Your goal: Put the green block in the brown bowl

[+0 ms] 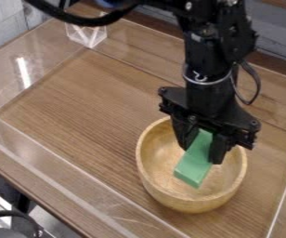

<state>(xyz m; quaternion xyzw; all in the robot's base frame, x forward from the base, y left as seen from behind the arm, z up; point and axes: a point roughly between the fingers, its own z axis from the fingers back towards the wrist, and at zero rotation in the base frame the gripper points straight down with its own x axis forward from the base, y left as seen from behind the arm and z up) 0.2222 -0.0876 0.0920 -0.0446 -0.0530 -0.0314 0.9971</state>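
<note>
The green block (194, 169) is hanging with its lower end inside the brown bowl's rim and would stay in the bowl. My gripper needs to let go of the block.
The green block (194, 169) hangs tilted inside the brown bowl (154, 173), its lower end close to the bowl's floor; whether it touches I cannot tell. My gripper (206, 139) comes straight down from above and is shut on the green block's upper end, with black fingers (183, 130) on either side of it. The bowl stands on the wooden table at the lower right of the camera view. The arm covers the bowl's far rim.
Clear acrylic walls (34, 65) ring the wooden tabletop (84, 102). A small clear stand (86, 31) sits at the back left. Black cables (251, 79) hang beside the arm.
</note>
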